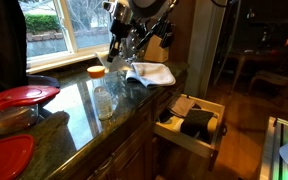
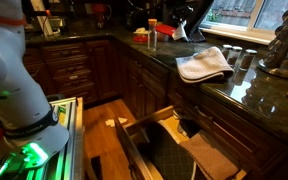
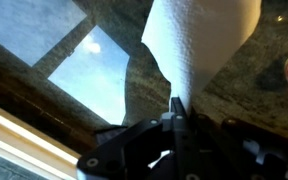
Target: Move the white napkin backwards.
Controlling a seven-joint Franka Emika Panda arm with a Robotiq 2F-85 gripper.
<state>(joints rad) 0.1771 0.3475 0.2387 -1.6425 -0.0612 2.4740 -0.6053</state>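
Note:
My fingers dangle the white napkin low over the dark speckled surface, but still short of the red lids, so it's too early to let go of it. My gripper should keep hold of it and move about 17 cm across, toward the red lids, first, then release it above the countertop.
In the wrist view my gripper [image 3: 177, 103] is shut on one edge of the white napkin [image 3: 199, 40], a thin plain white sheet that spreads away from the fingertips over the dark speckled countertop [image 3: 104, 110]. In an exterior view the gripper [image 1: 117, 58] hangs low over the counter near the window, just beside the rumpled white cloth [image 1: 152, 73]; the napkin itself hangs from its fingers there. In an exterior view the gripper [image 2: 180, 30] is at the far end of the counter, beyond the cloth [image 2: 204, 65].
A clear glass jar [image 1: 104, 98] with an orange lid stands close to the gripper. Red-lidded containers [image 1: 24, 95] sit further along the counter. A drawer [image 1: 189, 120] stands open below the counter edge, also seen in an exterior view [image 2: 159, 140].

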